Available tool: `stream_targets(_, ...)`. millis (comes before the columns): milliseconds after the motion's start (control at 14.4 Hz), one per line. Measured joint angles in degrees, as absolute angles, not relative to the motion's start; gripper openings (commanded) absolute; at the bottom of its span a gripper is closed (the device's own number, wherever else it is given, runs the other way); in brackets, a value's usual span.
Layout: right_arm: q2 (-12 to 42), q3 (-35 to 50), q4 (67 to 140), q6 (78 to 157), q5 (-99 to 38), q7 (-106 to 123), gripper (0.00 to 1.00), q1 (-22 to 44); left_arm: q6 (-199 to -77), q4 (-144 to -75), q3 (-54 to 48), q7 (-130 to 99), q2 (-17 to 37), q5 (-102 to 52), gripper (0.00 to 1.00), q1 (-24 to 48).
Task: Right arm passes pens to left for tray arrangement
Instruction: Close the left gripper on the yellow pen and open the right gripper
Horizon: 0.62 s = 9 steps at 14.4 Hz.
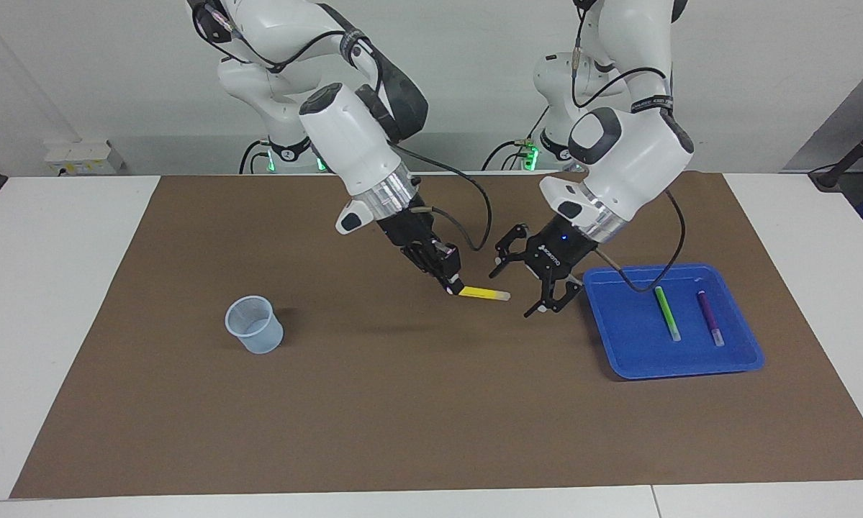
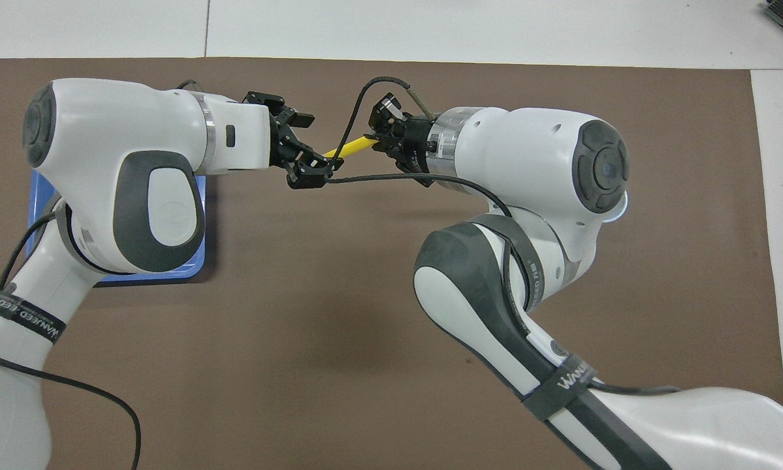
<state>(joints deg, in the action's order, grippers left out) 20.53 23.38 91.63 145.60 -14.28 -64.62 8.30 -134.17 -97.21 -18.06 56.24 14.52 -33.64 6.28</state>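
My left gripper should next grab the yellow pen by its loose end [image 2: 331, 153] to take it over for the blue tray.
My right gripper [image 1: 451, 286] [image 2: 377, 134] is shut on one end of the yellow pen [image 1: 483, 293] [image 2: 349, 148] and holds it level above the middle of the brown mat. My left gripper [image 1: 509, 294] [image 2: 317, 150] is open, its fingers on either side of the pen's whitish free end and apart from it. The blue tray [image 1: 633, 338] [image 2: 38, 196] lies at the left arm's end of the table. In it the green pen [image 1: 666, 313] and the purple pen [image 1: 710, 318] lie side by side. In the overhead view the left arm hides both.
A small translucent bluish cup [image 1: 254, 324] stands on the brown mat [image 1: 402, 403] toward the right arm's end. The right arm's black cable [image 1: 474, 216] loops close to the two grippers. White table surrounds the mat.
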Motion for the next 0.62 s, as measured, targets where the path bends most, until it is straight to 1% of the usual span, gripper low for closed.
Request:
stream_targets(208, 20.64, 23.38, 91.70, 145.60, -14.28, -64.62, 0.00, 8.50, -134.17, -97.21, -18.05, 60.90, 14.52, -33.59, 0.80, 7.32)
stream_targets(416, 20.66, 23.38, 91.87, 145.60, -14.28, -64.67, 0.00, 8.68, -134.18, -97.32, -17.97, 62.75, 14.53, -32.66, 0.70, 7.83)
stream_targets(624, 20.66, 23.38, 91.90, 145.60, -14.28, -64.68, 0.00, 8.68, -134.46, -97.49, -17.97, 62.85, 14.66, -28.32, 0.70, 7.98)
